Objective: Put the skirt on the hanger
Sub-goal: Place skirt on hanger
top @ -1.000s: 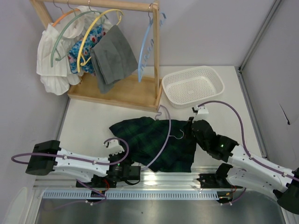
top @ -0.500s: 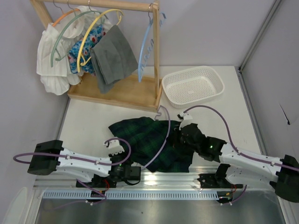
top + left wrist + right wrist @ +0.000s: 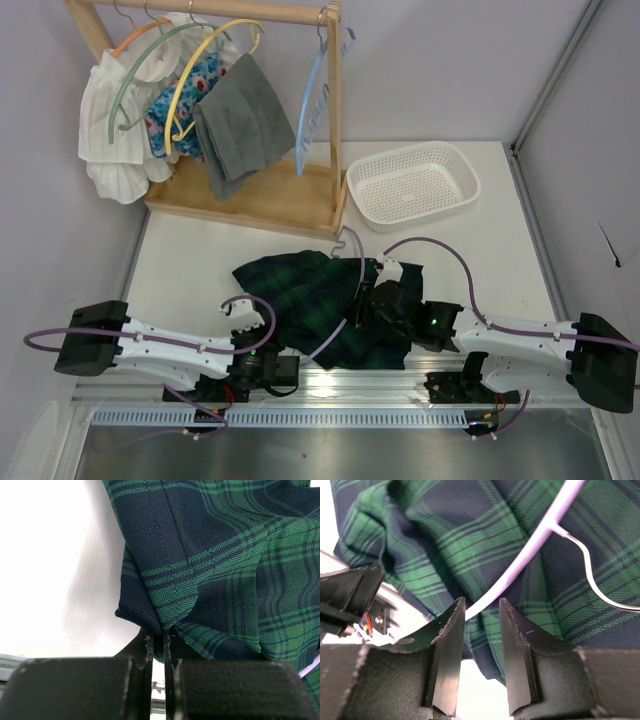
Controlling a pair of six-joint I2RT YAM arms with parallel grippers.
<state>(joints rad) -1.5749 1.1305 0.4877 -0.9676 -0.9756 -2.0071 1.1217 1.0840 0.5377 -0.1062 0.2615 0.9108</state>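
My right gripper grips the hanger's arm beside the wire hook next. The skirt [image 3: 305, 290] is already on the hanger, so that grip should let me lift both together.
The dark green plaid skirt [image 3: 305, 290] lies crumpled on the table in front of both arms. A lilac hanger [image 3: 361, 266] lies across it, its hook toward the right. My left gripper [image 3: 294, 367] is shut on the skirt's [image 3: 210, 555] near hem, with the cloth pinched between its fingertips [image 3: 158, 642]. My right gripper [image 3: 363, 308] hovers over the skirt's [image 3: 445, 535] middle. It stands open [image 3: 481, 605], with the hanger's arm [image 3: 535, 540] running between its fingers and untouched by them. The thin wire hook [image 3: 592, 575] branches off the hanger.
A wooden rack [image 3: 250, 195] stands at the back left with several clothed hangers and one bare blue hanger [image 3: 312, 105]. A white mesh basket [image 3: 412, 185] sits at the back right. A metal rail [image 3: 350, 385] runs along the near edge.
My right arm swung left over the skirt and its jaws went from shut to open, now straddling the hanger's arm. The left arm kept its grip and did not move.
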